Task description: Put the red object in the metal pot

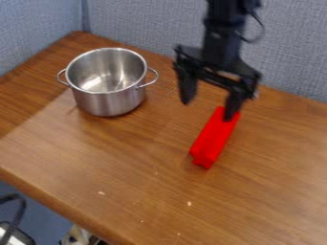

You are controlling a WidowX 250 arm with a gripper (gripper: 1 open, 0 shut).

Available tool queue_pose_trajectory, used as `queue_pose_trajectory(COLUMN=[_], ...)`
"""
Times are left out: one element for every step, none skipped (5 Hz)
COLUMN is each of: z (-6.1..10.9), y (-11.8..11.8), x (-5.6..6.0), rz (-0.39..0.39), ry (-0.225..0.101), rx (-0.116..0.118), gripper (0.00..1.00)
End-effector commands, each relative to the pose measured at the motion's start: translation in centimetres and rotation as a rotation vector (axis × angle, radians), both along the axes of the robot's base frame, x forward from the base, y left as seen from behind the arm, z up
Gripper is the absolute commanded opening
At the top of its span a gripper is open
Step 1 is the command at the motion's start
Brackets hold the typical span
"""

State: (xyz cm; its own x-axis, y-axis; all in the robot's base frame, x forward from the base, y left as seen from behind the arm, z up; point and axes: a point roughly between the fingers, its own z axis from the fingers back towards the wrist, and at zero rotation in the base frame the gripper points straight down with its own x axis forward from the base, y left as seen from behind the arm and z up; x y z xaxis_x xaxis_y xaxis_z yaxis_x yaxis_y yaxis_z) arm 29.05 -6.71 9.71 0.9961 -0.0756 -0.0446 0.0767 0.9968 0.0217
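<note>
Next, my gripper grabs the red bar by its middle (215, 137) to get the red object into the metal pot (107, 81).
The red object (212, 138) is a bright red bar lying on the wooden table (102, 153), right of centre, with its long side running from near left to far right. My gripper (211, 100) hangs just above its far end, jaws open wide and pointing down, nothing between them. One dark finger (235, 102) covers part of the bar's far tip. The metal pot (107, 81) is a shiny round steel pot standing upright and empty at the far left of the table, well clear of the gripper.
A blue-grey wall panel (128, 19) runs behind the table. The table's near edge (76, 215) drops off at the lower left, with floor and cables below.
</note>
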Motion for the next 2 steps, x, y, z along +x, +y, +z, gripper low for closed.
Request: queue_pose_trajectory(z=[-0.8, -2.2], y=[-1.1, -1.7], x=[0.5, 0.7], rz=[0.011, -0.001], ry=[-0.055, -0.068], rx=[0.027, 0.073], gripper=[1.0, 1.0])
